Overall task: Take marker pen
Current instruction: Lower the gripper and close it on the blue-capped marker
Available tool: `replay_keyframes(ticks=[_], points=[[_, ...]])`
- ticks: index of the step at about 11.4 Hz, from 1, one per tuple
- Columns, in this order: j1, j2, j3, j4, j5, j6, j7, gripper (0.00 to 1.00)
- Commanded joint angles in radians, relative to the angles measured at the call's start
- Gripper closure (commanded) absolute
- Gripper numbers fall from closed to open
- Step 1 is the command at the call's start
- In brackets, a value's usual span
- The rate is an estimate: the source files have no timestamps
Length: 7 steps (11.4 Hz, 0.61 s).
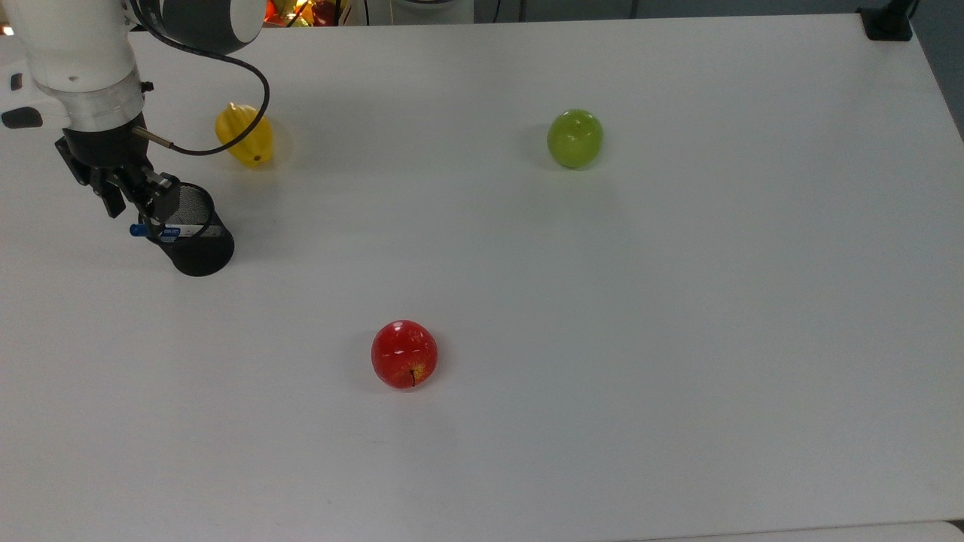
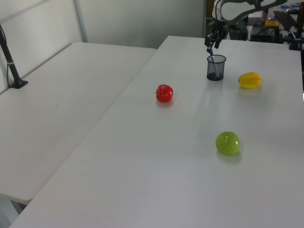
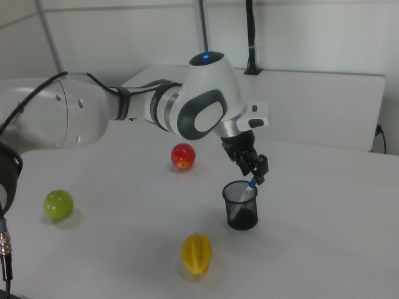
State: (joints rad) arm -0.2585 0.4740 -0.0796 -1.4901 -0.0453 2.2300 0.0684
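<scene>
I need to take the marker pen next by its cap end (image 2: 212,52) sticking out over the cup's rim with my gripper, because the cup's side (image 2: 216,69) surrounds the pen's body.
The marker pen (image 1: 175,231) has a white barrel and a blue cap. It leans in a black mesh cup (image 1: 197,252) at the top view's left, with the cap sticking out over the rim. My gripper (image 1: 137,205) hangs just above that cap, open, one finger to each side and nothing held. In the right view the gripper (image 3: 253,171) sits right over the marker pen's blue tip (image 3: 252,185) and the cup (image 3: 240,208). The left view has the gripper (image 2: 212,43) above the cup (image 2: 215,70) at the table's far end.
A yellow starfruit (image 1: 245,135) lies close behind the cup in the top view. A green apple (image 1: 575,138) and a red apple (image 1: 404,354) rest farther out on the white table (image 1: 678,339). A black clamp (image 1: 889,22) sits at the top view's upper right corner.
</scene>
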Motion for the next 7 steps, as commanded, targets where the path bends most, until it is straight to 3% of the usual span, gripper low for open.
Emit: replay_keyframes(ticks=[1, 7], points=[[0.01, 0.009, -0.006, 0.011, -0.018, 0.025, 0.024, 0.53], [0.015, 0.02, -0.006, 0.011, -0.019, 0.031, 0.024, 0.59]])
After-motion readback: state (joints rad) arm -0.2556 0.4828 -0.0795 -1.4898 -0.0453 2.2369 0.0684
